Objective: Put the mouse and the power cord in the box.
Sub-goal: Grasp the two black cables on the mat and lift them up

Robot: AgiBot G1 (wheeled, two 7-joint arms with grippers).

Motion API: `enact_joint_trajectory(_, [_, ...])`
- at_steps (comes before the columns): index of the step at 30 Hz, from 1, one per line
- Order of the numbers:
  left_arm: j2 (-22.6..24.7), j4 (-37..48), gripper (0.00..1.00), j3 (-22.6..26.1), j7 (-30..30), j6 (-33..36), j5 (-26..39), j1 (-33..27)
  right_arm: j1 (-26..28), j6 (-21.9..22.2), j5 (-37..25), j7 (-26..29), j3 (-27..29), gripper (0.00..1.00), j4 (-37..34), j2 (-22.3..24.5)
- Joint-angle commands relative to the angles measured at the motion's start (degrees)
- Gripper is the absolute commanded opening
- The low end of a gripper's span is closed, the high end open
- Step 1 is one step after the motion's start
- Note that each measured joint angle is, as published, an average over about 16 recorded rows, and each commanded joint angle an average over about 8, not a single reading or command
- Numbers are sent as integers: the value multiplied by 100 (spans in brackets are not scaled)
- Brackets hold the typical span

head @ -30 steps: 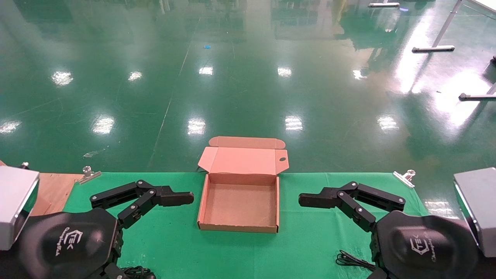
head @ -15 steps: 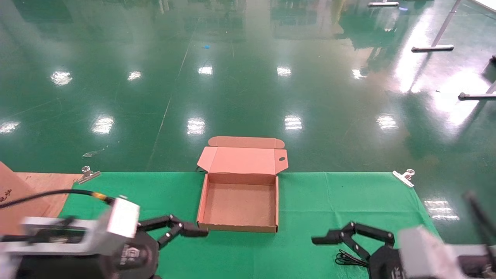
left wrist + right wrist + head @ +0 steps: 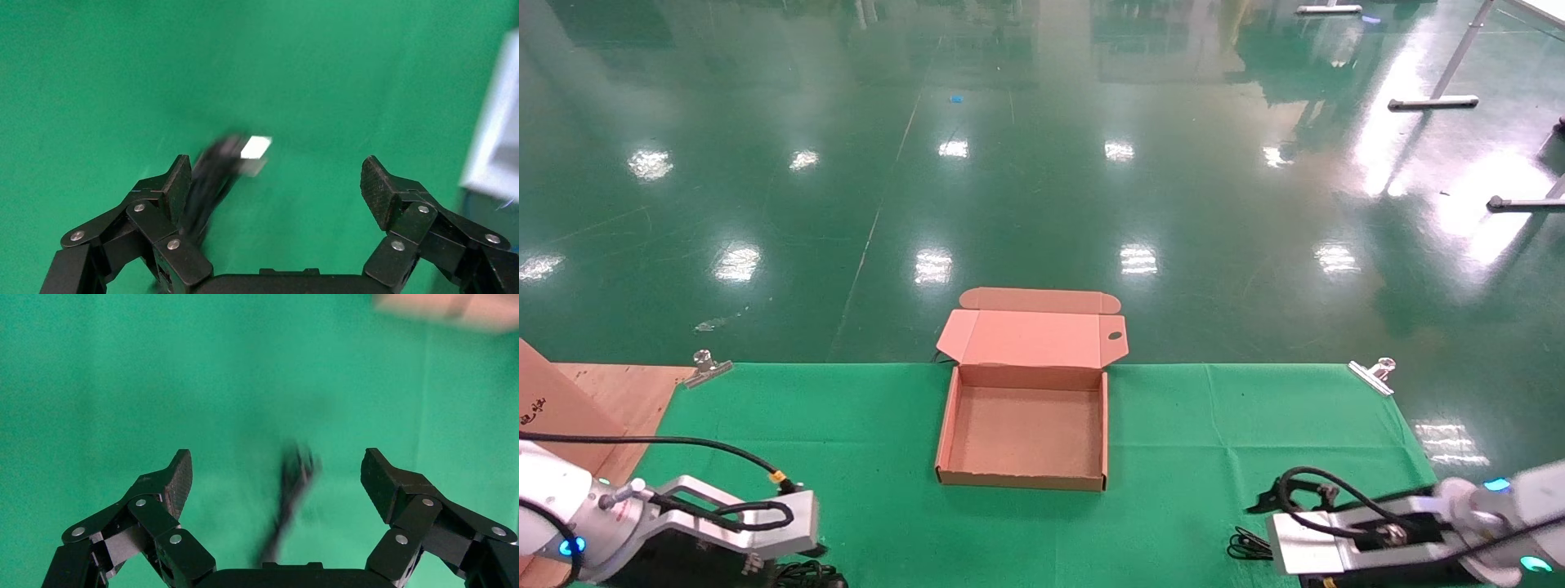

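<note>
My right gripper should grab the mouse's cable next by its narrow gathered middle (image 3: 286,508), because the cable's loops spread out loose at their end.
The box (image 3: 954,425) is brown cardboard and stands open and empty at the middle of the green cloth, its lid folded back over the far edge. My left gripper (image 3: 275,177) is open above the power cord (image 3: 205,184), whose plug shows metal prongs (image 3: 255,147); the cord lies close to one finger (image 3: 177,184). A bit of the cord (image 3: 807,574) shows at the near edge. My right gripper (image 3: 275,471) is open over a blurred thin black cable (image 3: 292,490), seen also as cable loops (image 3: 1249,545). The mouse body I cannot make out.
The left arm (image 3: 723,518) and right arm (image 3: 1369,535) hang low at the near corners. Metal clips (image 3: 705,363) (image 3: 1373,371) pin the cloth (image 3: 1214,425) at the far edge. A wooden board (image 3: 609,392) lies at the left.
Both arms have drawn back from either side of the box to the near corners of the table. Their grippers now point down over the cables. The box has not moved.
</note>
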Motion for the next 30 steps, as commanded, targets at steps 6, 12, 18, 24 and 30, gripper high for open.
enact_joint_trajectory(6, [458, 1295, 100, 323, 531, -843, 818, -334, 558, 467, -1174, -473, -512, 100, -1276, -767])
enact_joint_trajectory(12, [662, 2067, 100, 266, 963, -1387, 791, -311, 820, 832, -1279, -933, -562, 100, -2420, -1248])
enact_joint_trajectory(18, [811, 2596, 100, 244, 1301, -1653, 770, -340, 979, 1095, -1217, -1338, -530, 100, -3325, -1564])
enact_joint_trajectory(24, [856, 2984, 83, 151, 1557, -1803, 638, -377, 1116, 1263, -1124, -1717, -470, 76, -3998, -1696])
enact_joint_trajectory(30, [884, 3222, 8, 101, 1772, -1818, 564, -439, 1208, 1415, -1066, -2019, -430, 4, -4483, -1768])
